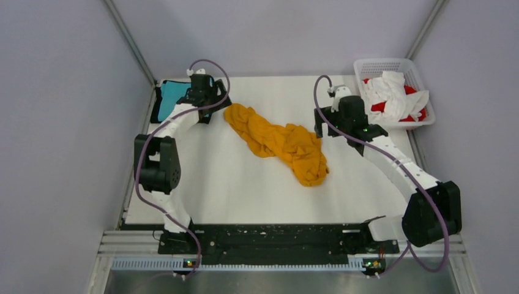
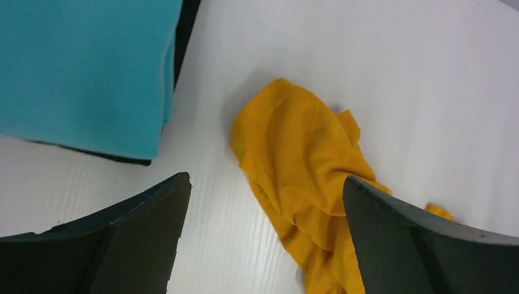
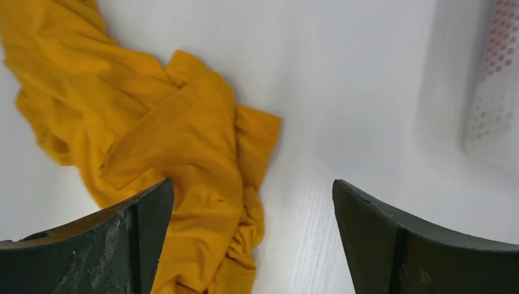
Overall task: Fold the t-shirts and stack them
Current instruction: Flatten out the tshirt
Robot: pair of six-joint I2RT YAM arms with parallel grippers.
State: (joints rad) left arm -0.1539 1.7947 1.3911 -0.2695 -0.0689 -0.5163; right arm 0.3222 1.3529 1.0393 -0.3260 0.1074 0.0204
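Observation:
I should grab the orange-yellow t-shirt next with my left gripper, by the heap end nearest the teal t-shirt, to spread it for folding.
An orange-yellow t-shirt (image 1: 278,142) lies crumpled in a long heap across the middle of the white table. It also shows in the left wrist view (image 2: 294,165) and the right wrist view (image 3: 153,141). A folded teal t-shirt (image 1: 171,95) lies on a black one (image 1: 157,105) at the far left corner; the teal t-shirt (image 2: 85,67) fills the upper left of the left wrist view. My left gripper (image 1: 211,107) is open and empty above the heap's far left end. My right gripper (image 1: 324,125) is open and empty above the heap's right edge.
A white lattice basket (image 1: 368,65) at the far right corner holds crumpled white and red shirts (image 1: 392,95); the basket's wall (image 3: 496,86) shows in the right wrist view. Grey walls enclose the table (image 1: 245,190).

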